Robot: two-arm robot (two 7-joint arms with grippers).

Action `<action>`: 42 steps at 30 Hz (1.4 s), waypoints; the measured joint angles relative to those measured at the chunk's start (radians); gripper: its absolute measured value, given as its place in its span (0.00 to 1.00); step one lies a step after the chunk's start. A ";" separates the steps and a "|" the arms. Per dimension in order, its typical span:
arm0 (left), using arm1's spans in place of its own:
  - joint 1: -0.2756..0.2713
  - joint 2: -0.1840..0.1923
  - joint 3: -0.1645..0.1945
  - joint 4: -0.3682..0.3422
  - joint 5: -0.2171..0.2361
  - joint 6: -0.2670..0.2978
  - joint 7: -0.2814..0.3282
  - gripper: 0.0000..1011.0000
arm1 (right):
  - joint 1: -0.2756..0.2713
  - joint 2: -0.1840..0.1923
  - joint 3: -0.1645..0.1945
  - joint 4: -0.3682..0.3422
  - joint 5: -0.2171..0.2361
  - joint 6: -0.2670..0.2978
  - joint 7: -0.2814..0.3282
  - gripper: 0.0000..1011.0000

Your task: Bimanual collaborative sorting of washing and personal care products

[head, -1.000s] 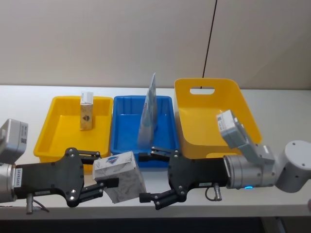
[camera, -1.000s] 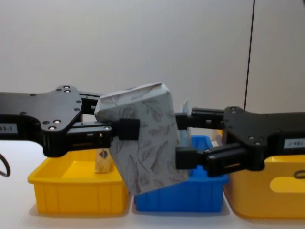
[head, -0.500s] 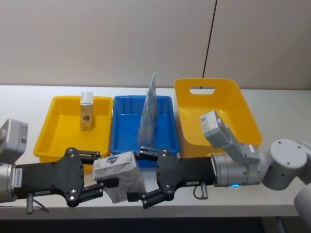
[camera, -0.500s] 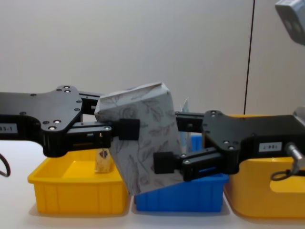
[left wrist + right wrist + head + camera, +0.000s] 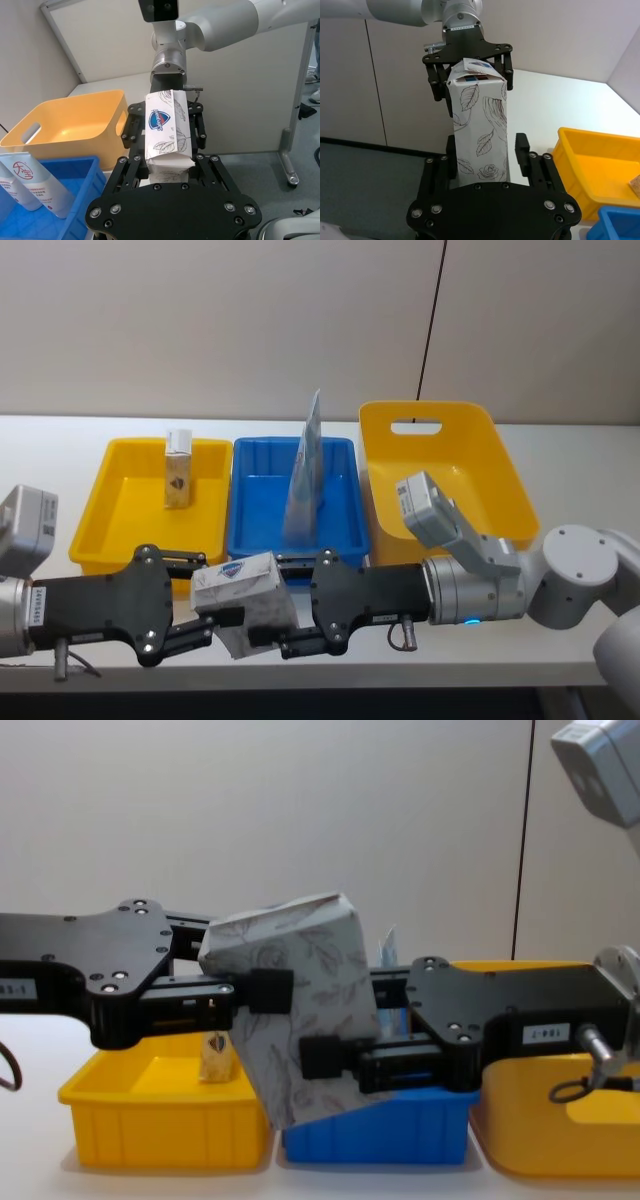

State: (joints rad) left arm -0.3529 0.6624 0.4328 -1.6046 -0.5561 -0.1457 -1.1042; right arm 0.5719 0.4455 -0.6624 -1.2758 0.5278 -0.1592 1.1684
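Observation:
I will grab the cream-grey carton by its loose end (image 5: 270,604) with my right gripper next, because the fingers of my left gripper already cover the carton's flap end.
A cream-grey carton (image 5: 246,602) with leafy print and a dark emblem hangs tilted above the table's front edge, my left gripper (image 5: 222,592) shut on its one end. My right gripper (image 5: 275,602) has come in from the right and stands open, its fingers (image 5: 521,150) on either side of the carton's (image 5: 480,135) other end with a small gap. The two grippers face each other (image 5: 325,1050). A second small carton (image 5: 179,468) stands in the left yellow tray (image 5: 110,530). A pale blue tube (image 5: 303,475) leans upright in the blue tray (image 5: 345,490); it shows red lettering (image 5: 42,192).
A larger yellow basket (image 5: 500,470) with a handle slot stands to the right of the blue tray. The three containers sit side by side behind both grippers. A dark seam (image 5: 432,320) runs down the wall behind.
My right gripper has slid left until its open fingers flank the carton. The left gripper and the carton have stayed where they were.

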 joint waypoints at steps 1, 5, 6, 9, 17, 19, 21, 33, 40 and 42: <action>0.000 0.000 0.000 0.000 0.000 0.000 0.000 0.37 | 0.001 0.000 -0.001 0.001 0.000 0.000 0.000 0.66; 0.000 0.000 0.000 0.000 0.000 0.000 0.000 0.37 | 0.006 0.001 -0.005 0.006 -0.001 -0.003 0.000 0.55; 0.000 0.000 0.000 0.000 0.000 0.000 0.001 0.37 | 0.007 0.001 -0.006 0.007 -0.001 -0.004 0.000 0.49; 0.000 0.000 0.000 0.000 0.000 0.000 0.002 0.37 | 0.009 0.001 -0.008 0.009 -0.001 -0.006 0.000 0.43; 0.000 0.000 0.000 0.000 0.000 0.000 0.002 0.37 | 0.015 0.003 -0.013 0.015 0.003 -0.012 0.000 0.35; 0.000 0.000 0.000 0.000 0.000 0.000 0.001 0.41 | 0.016 0.005 -0.014 0.016 0.003 -0.012 0.000 0.35; 0.000 0.000 0.000 0.000 0.000 0.000 0.001 0.46 | 0.017 0.006 -0.014 0.017 0.008 -0.012 0.001 0.34; 0.000 0.000 0.000 0.000 0.000 0.000 0.000 0.82 | 0.018 0.015 -0.017 0.006 0.031 -0.012 0.006 0.34; 0.000 0.000 0.000 0.000 0.000 0.000 0.000 0.99 | 0.011 0.028 -0.014 -0.012 0.046 -0.010 0.005 0.34; 0.000 0.000 0.000 0.000 0.000 0.000 0.000 0.99 | 0.008 0.034 -0.011 -0.019 0.050 -0.009 0.005 0.34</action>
State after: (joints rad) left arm -0.3529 0.6624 0.4328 -1.6046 -0.5564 -0.1457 -1.1045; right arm 0.5799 0.4796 -0.6734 -1.2952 0.5778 -0.1685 1.1731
